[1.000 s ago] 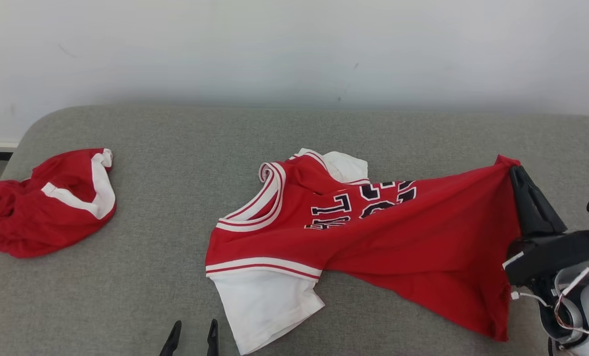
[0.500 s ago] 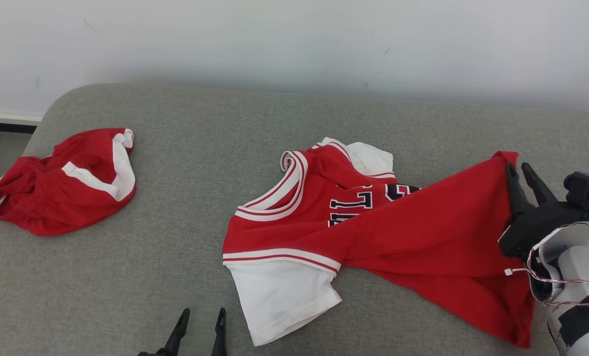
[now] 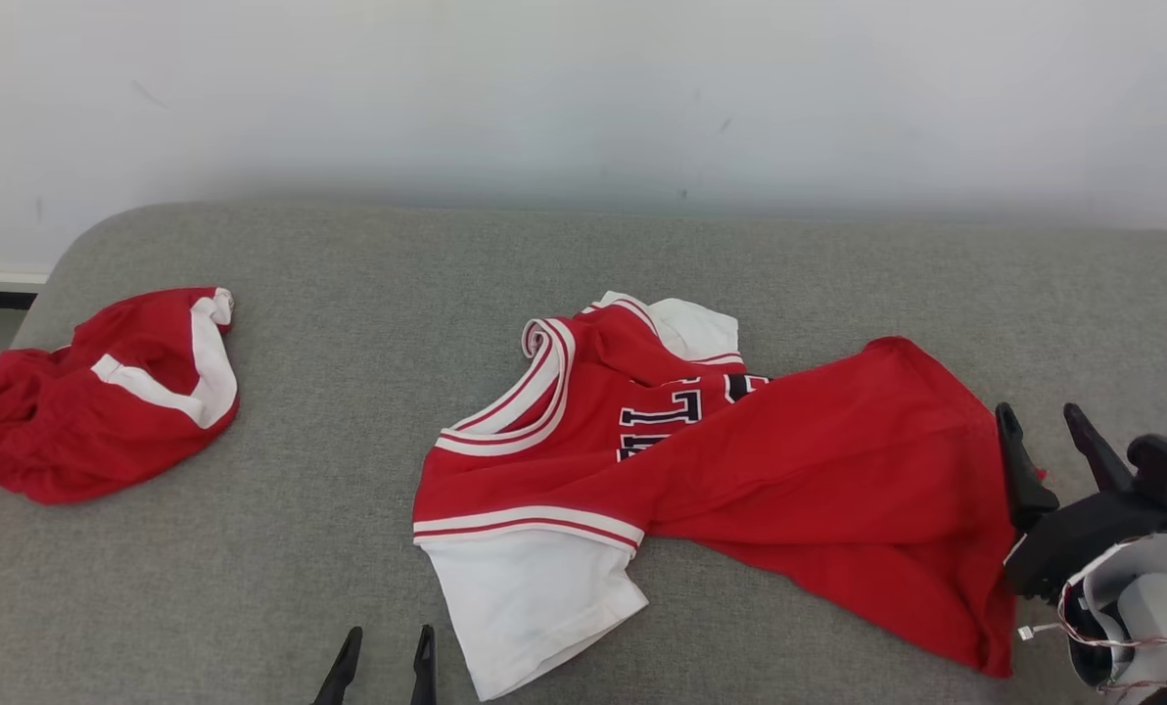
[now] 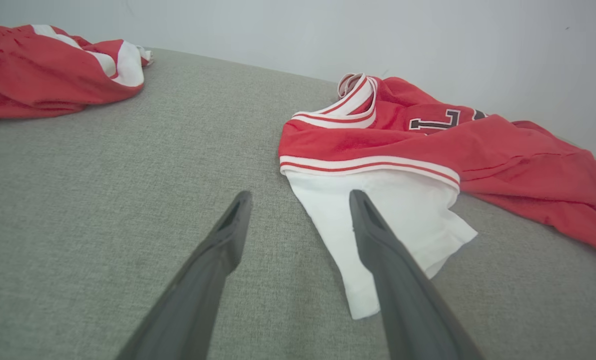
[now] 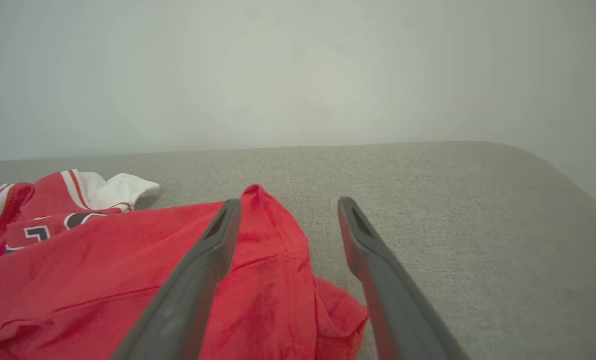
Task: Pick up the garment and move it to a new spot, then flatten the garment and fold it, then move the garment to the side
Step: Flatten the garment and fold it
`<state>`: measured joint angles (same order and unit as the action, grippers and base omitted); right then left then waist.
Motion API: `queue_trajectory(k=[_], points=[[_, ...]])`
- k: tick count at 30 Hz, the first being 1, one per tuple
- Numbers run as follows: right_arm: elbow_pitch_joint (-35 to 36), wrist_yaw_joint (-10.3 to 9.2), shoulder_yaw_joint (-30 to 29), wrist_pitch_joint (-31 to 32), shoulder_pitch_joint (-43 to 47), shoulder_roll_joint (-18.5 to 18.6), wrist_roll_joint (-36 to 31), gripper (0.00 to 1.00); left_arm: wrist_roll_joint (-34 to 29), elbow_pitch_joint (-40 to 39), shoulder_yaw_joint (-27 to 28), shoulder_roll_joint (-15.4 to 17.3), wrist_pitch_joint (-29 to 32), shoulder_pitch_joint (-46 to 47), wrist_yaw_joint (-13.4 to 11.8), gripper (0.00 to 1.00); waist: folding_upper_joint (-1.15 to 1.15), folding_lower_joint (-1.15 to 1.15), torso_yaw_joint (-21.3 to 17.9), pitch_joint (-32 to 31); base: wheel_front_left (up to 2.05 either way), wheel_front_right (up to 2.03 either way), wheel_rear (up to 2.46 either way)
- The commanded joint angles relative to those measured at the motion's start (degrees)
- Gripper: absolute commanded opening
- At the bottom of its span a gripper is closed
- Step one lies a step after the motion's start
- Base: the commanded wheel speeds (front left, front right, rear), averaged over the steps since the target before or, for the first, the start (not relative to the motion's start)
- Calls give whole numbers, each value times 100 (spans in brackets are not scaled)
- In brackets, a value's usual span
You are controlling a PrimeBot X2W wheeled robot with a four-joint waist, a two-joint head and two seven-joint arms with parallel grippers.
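Note:
The jersey lies slack (image 3: 826, 470) across the cushion, and a hem corner (image 3: 1039, 475) pokes out at its end. Next, my right gripper grabs that red corner.
The garment (image 3: 789, 480), a red jersey with white sleeves and dark lettering, lies crumpled across the middle of the grey cushion (image 3: 349, 255). Its red hem end reaches to the right. My right gripper (image 3: 1037, 411) stands open just beyond that hem with nothing between its fingers. In the right wrist view the right gripper (image 5: 289, 202) hovers over the hem corner of the garment (image 5: 128, 260), its left finger over the cloth. My left gripper (image 3: 388, 634) is open at the bottom edge; in the left wrist view the left gripper (image 4: 299, 195) points at the garment's white sleeve (image 4: 378, 225).
A second red and white piece of clothing (image 3: 104, 401) lies bunched at the cushion's left end. A white wall (image 3: 583, 98) runs behind the cushion. Bare grey cushion lies between the two clothes and beyond the right gripper.
My right gripper has opened and let go of the garment's hem corner, which has sunk onto the cushion. The gripper has drawn back toward the lower right. The head camera shifted.

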<state>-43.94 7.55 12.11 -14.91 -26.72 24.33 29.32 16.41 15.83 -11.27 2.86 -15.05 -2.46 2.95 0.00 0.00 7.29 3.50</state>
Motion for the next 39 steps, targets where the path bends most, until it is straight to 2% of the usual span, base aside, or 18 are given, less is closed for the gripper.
queue_trajectory(k=[1,8,23,24,25,27,34,39], points=[[52,-14,-36,-27,148,32,87,100,-53,-22,14,4,-19,-53,-4,100,0,0,-77,13,0,0,0],[-92,-14,-23,9,-33,33,200,100,-103,-6,31,4,-19,101,57,100,0,0,-163,217,0,0,0],[-1284,-14,669,506,-832,97,566,100,-84,60,-60,4,-19,239,86,100,0,0,202,380,0,0,0],[-1327,-14,708,483,-858,94,597,96,-83,51,-56,4,-19,241,86,100,0,0,214,386,0,0,0],[-1367,-14,753,480,-871,81,638,87,-84,44,-50,4,-19,241,87,100,0,0,222,393,0,0,0],[-1410,-14,854,446,-907,72,690,0,-89,31,-35,4,-19,236,86,100,0,0,221,416,0,0,0],[-1381,-14,1174,146,-980,76,845,0,-140,50,-16,3,-19,190,74,100,0,0,102,375,0,0,0],[-834,-14,1267,1,-666,-5,1217,0,-139,65,32,4,-19,56,63,100,0,0,-113,168,0,0,0]])
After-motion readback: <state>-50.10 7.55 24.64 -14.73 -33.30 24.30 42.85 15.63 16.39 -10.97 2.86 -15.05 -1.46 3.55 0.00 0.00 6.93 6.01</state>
